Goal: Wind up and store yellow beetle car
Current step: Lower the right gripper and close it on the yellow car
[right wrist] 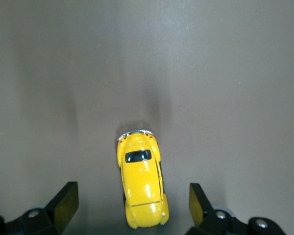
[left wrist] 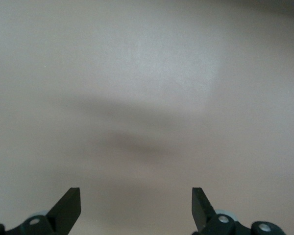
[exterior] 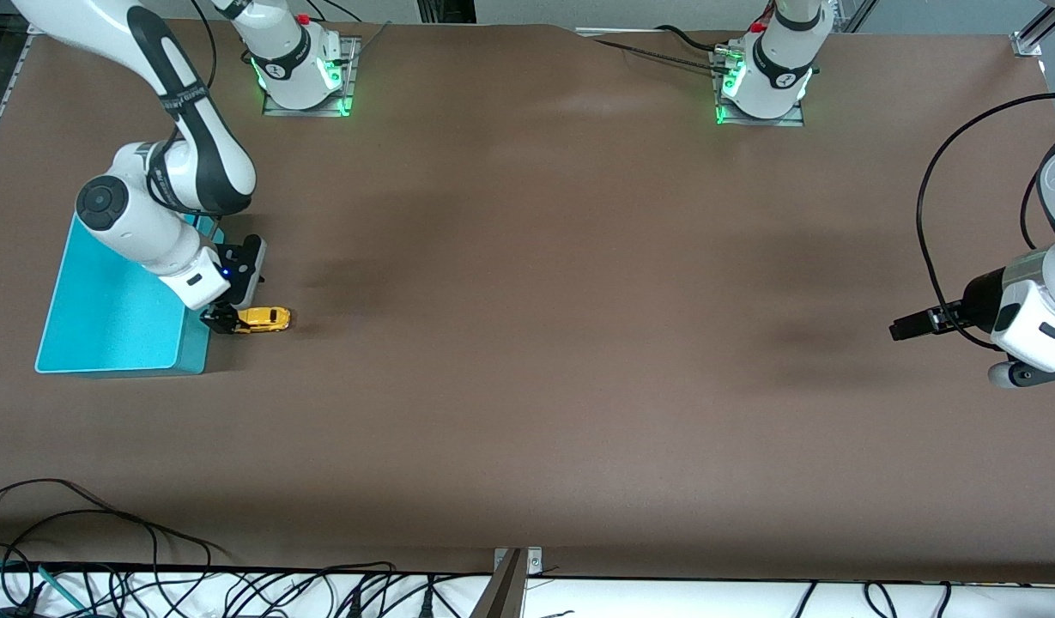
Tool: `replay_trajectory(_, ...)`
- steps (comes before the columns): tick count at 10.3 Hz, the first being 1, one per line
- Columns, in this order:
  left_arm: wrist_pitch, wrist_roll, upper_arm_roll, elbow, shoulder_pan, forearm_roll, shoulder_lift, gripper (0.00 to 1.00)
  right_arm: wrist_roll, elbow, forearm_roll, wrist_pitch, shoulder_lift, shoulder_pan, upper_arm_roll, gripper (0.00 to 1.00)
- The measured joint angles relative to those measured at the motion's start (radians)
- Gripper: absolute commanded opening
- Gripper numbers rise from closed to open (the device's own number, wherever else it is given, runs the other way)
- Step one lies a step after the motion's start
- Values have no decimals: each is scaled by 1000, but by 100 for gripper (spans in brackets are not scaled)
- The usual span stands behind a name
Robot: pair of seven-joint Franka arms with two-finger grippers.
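Note:
My right gripper should move lower before it closes on the yellow beetle car, because the fingertips are above the car's sides in the right wrist view.
The yellow beetle car [exterior: 265, 319] stands on the brown table beside the turquoise bin [exterior: 115, 309], toward the right arm's end. My right gripper [exterior: 225, 319] is low over the car's bin-side end, open. In the right wrist view the car [right wrist: 141, 181] lies between the two black fingers [right wrist: 63, 203], with a clear gap on each side and no contact. My left gripper [left wrist: 136, 205] is open with nothing between its fingers, looking at bare table. The left arm [exterior: 1021, 309] waits at its own end of the table.
The turquoise bin [exterior: 68, 322] is a shallow open container touching nothing but the table, partly covered by the right arm [exterior: 162, 215]. Both arm bases [exterior: 302, 64] stand along the table's robot edge. Cables [exterior: 106, 566] run along the camera-side edge.

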Motion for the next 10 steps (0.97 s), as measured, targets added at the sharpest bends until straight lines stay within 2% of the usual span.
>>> replay_trajectory(6,-1,0,0,0,0,0,0,100,-7,1,0,82,72,-6,0,100)
replay_trajectory(7,-1,0,0,0,0,0,0,100,-7,1,0,83,74,-6,0,96)
replay_trajectory(10,-1,0,0,0,0,0,0,100,-8,1,0,84,76,-6,0,69)
